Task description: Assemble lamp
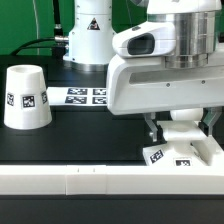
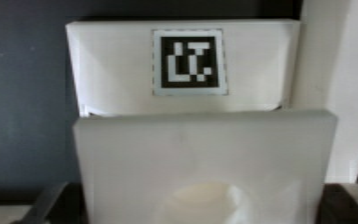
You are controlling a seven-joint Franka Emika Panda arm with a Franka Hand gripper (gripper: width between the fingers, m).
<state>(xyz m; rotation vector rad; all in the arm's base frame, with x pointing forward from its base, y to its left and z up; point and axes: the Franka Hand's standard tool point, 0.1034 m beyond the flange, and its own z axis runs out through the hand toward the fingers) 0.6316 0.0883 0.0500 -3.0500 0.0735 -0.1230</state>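
The lamp base's lower edge sits on the tabletop in the white bar's corner, so the lamp base would stand. It is time for my gripper to open now.
The flat square lamp base (image 1: 183, 152) lies at the exterior view's right, close behind the white front rail, with tags on its side faces. My gripper (image 1: 180, 128) is down over it, one dark finger at each side of the base, and looks shut on it. In the wrist view the base (image 2: 188, 60) fills the picture, with a tag on its far part and a round hollow near me. The dark fingertips (image 2: 43, 207) press at its edges. The tapered shade (image 1: 27, 97) stands alone at the left. The bulb is partly in view above the base.
The marker board (image 1: 85, 95) lies flat at the back centre, in front of the arm's white pedestal (image 1: 90, 40). A long white rail (image 1: 90, 181) runs along the table's front edge. The black tabletop lies between the shade and the base.
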